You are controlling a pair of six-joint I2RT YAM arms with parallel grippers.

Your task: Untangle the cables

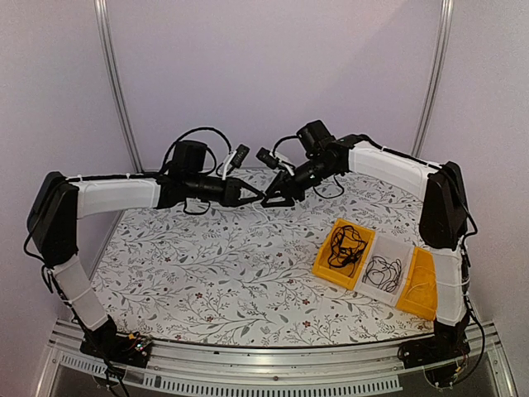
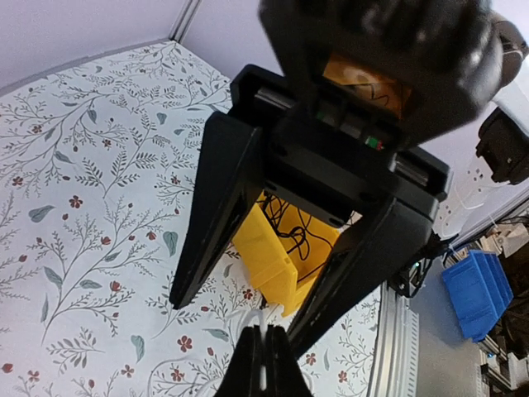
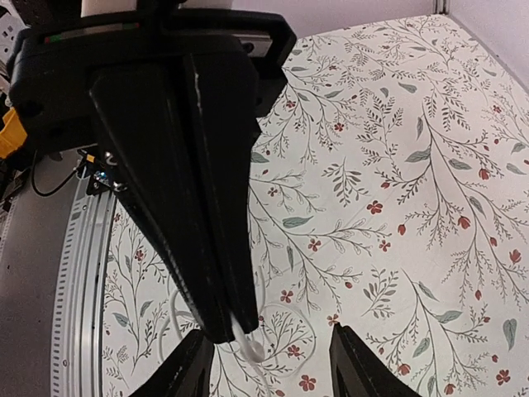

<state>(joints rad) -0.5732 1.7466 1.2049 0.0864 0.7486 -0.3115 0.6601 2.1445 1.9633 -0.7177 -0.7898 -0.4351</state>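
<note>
The white cable is hanging between the right gripper's open fingers, level with them, so the robot's right gripper needs to close on the cable now.
My left gripper (image 1: 263, 197) is shut on a thin white cable (image 2: 263, 329), held above the back middle of the flowered table; its fingers (image 2: 248, 368) show pressed together. The white cable (image 3: 248, 341) hangs from the left gripper's tip, and loose white loops (image 3: 178, 314) lie below it. My right gripper (image 1: 278, 198) is open, its fingers (image 3: 194, 372) standing either side of the left gripper's tip, holding nothing. The right gripper (image 2: 236, 322) fills the left wrist view. Black cables (image 1: 345, 244) lie in a yellow bin.
Three bins stand in a row at the right front: a yellow one (image 1: 329, 263) with black cables, a clear one (image 1: 395, 250) with a black cable, and a yellow one (image 1: 428, 269) with a thin pale cable. A blue bin (image 2: 475, 285) sits off the table.
</note>
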